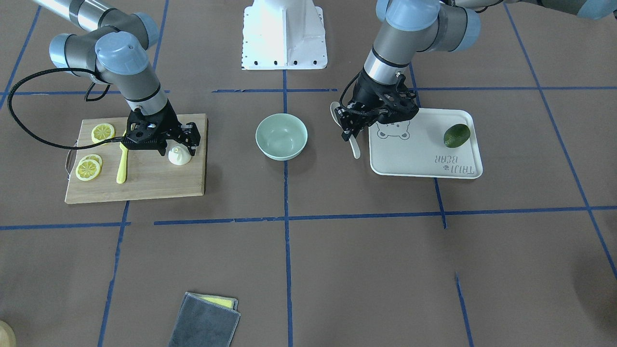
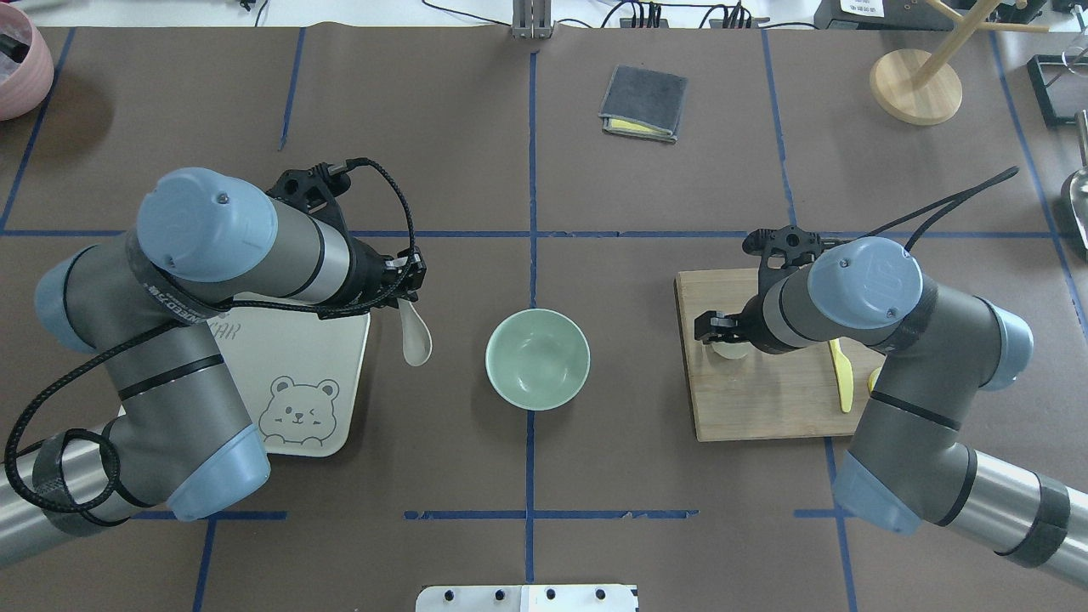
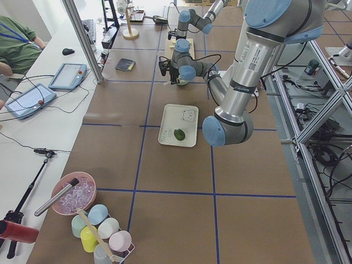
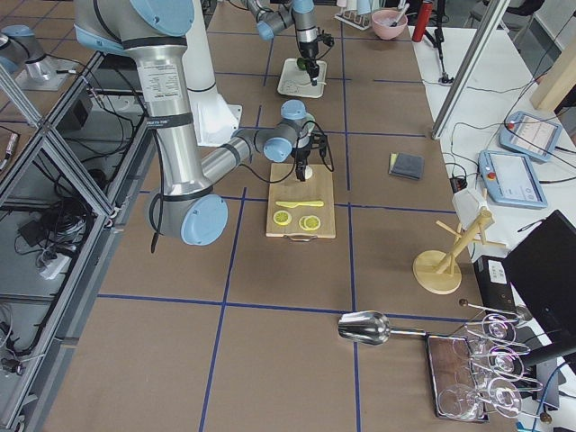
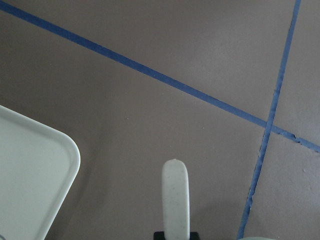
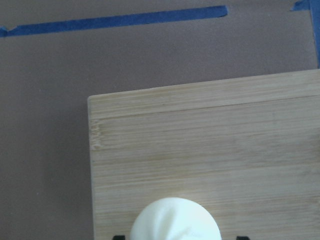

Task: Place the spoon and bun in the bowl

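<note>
The bun (image 1: 179, 157) needs to get into the bowl (image 1: 281, 140), so my right gripper should next grab it around its rounded sides.
The mint-green bowl (image 1: 281, 140) stands empty at the table's middle, and also shows in the overhead view (image 2: 537, 361). My left gripper (image 1: 351, 129) is shut on the off-white spoon (image 1: 355, 148) between the bowl and the bear-print tray (image 1: 424, 161). The scoop (image 2: 416, 342) points toward the robot and the handle (image 5: 175, 195) sticks out forward. My right gripper (image 1: 181, 143) is open and low over the white bun (image 1: 179, 157) on the wooden cutting board (image 1: 154, 180). Its fingertips (image 6: 118, 237) stand either side of the bun (image 6: 175, 220) without touching it.
Lemon slices (image 1: 103, 132) and a yellow plastic knife (image 1: 122, 166) lie on the board. A green fruit (image 1: 456, 135) sits on the tray. A grey cloth (image 1: 205, 320) lies at the operators' edge. The robot base (image 1: 284, 33) is behind the bowl.
</note>
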Robot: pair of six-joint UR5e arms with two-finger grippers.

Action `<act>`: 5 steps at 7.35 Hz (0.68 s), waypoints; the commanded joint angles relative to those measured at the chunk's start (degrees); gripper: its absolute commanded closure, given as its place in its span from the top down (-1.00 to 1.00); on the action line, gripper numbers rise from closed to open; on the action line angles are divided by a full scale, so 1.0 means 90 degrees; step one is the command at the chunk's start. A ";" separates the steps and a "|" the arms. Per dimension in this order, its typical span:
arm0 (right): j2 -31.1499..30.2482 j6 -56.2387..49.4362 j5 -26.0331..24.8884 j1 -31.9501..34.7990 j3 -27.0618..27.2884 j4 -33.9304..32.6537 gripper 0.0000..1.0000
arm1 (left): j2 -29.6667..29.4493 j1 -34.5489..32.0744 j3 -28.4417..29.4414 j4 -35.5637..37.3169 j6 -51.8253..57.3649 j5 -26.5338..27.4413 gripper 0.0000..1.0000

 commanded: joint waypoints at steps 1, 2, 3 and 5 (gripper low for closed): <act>0.0000 -0.0036 0.0004 0.0029 0.0023 -0.0004 -0.34 | -0.0511 0.0197 0.0643 -0.0418 -0.0801 0.0027 -1.00; 0.0000 -0.0036 0.0004 0.0058 0.0033 -0.0004 -0.45 | -0.0755 0.0266 0.0830 -0.0498 -0.1018 0.0037 -1.00; 0.0000 -0.0036 0.0013 0.0088 0.0043 -0.0004 -0.47 | -0.0941 0.0402 0.0957 -0.0499 -0.1175 0.0047 -1.00; 0.0010 -0.0045 0.0101 0.0263 0.0101 -0.0014 -0.46 | -0.1079 0.0530 0.1075 -0.0538 -0.1255 0.0057 -1.00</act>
